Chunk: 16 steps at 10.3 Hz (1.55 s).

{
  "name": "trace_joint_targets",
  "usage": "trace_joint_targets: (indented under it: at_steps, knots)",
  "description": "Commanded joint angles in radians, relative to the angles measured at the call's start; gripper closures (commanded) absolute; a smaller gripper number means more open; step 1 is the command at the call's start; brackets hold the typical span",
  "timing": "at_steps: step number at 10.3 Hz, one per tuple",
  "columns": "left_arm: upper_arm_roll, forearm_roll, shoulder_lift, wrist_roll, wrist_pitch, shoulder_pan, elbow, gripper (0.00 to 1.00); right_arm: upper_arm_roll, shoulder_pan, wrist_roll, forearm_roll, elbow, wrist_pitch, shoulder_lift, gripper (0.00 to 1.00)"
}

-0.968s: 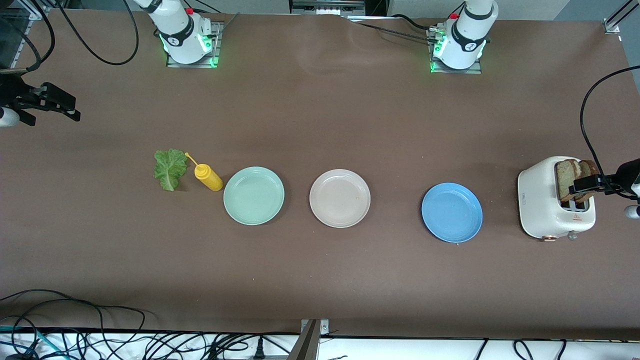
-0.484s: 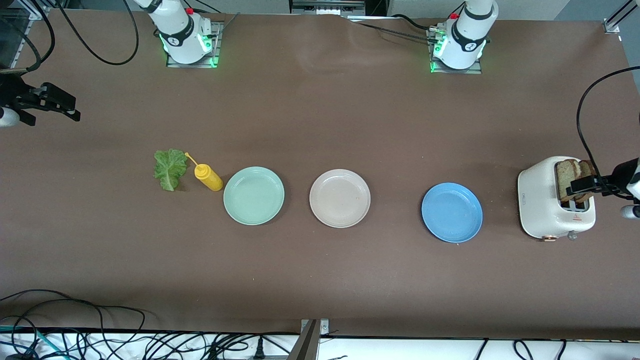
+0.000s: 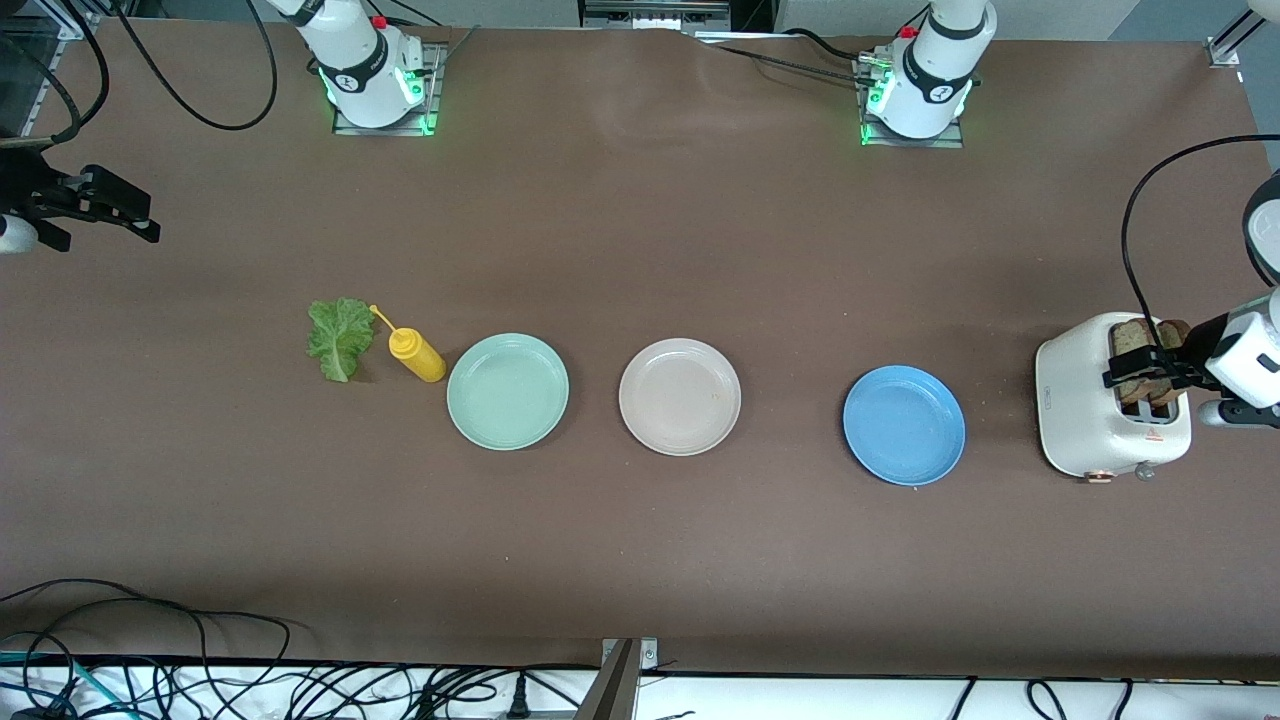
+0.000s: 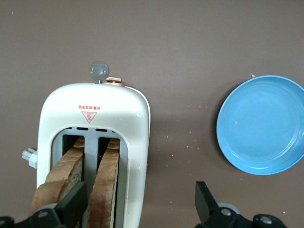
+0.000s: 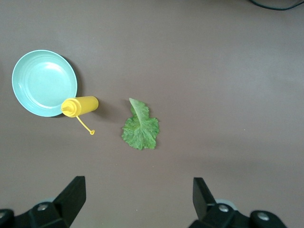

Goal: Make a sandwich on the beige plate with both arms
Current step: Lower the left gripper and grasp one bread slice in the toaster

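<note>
The toaster [image 4: 95, 107] slots wrap the lower part of each slice, so my left gripper next needs to grab one bread slice by its exposed top edge [image 4: 105, 185].
The beige plate [image 3: 680, 397] lies bare in the middle of the table, between a mint-green plate [image 3: 507, 391] and a blue plate [image 3: 904, 425]. Two brown bread slices [image 3: 1135, 345] [image 4: 105, 183] stand upright in the slots of a white toaster [image 3: 1075, 400] [image 4: 95, 107] at the left arm's end. My left gripper [image 3: 1148, 375] [image 4: 138, 204] hangs open over the toaster, one finger above the slices and the other past the toaster's side. The lettuce leaf [image 3: 340, 338] [image 5: 140, 126] lies flat toward the right arm's end. My right gripper [image 3: 150, 220] [image 5: 138, 197] waits open above bare table, apart from the leaf.
A yellow squeeze bottle [image 3: 418, 356] [image 5: 80, 105] lies on its side between the lettuce and the mint-green plate [image 5: 43, 83]. The blue plate [image 4: 261, 124] sits beside the toaster. Cables run along the table edge nearest the front camera.
My left gripper has shifted over the toaster toward the bread slices, and its wrist has come into the front view. The right arm has stayed put.
</note>
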Motion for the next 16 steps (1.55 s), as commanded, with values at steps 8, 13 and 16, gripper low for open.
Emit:
trace_joint_targets:
  at_steps: [8, 13, 16]
  knots:
    - [0.008, -0.007, -0.071, 0.073, 0.098, 0.033, -0.139, 0.07, -0.007, 0.000, -0.005, 0.018, 0.013, -0.010, 0.007, 0.00]
    - [0.010, -0.007, -0.077, 0.195, 0.098, 0.055, -0.148, 0.64, -0.007, 0.000, -0.005, 0.018, 0.013, -0.011, 0.005, 0.00]
    - [0.013, -0.007, -0.073, 0.301, 0.103, 0.078, -0.145, 0.79, -0.007, 0.000, -0.005, 0.018, 0.013, -0.011, 0.007, 0.00]
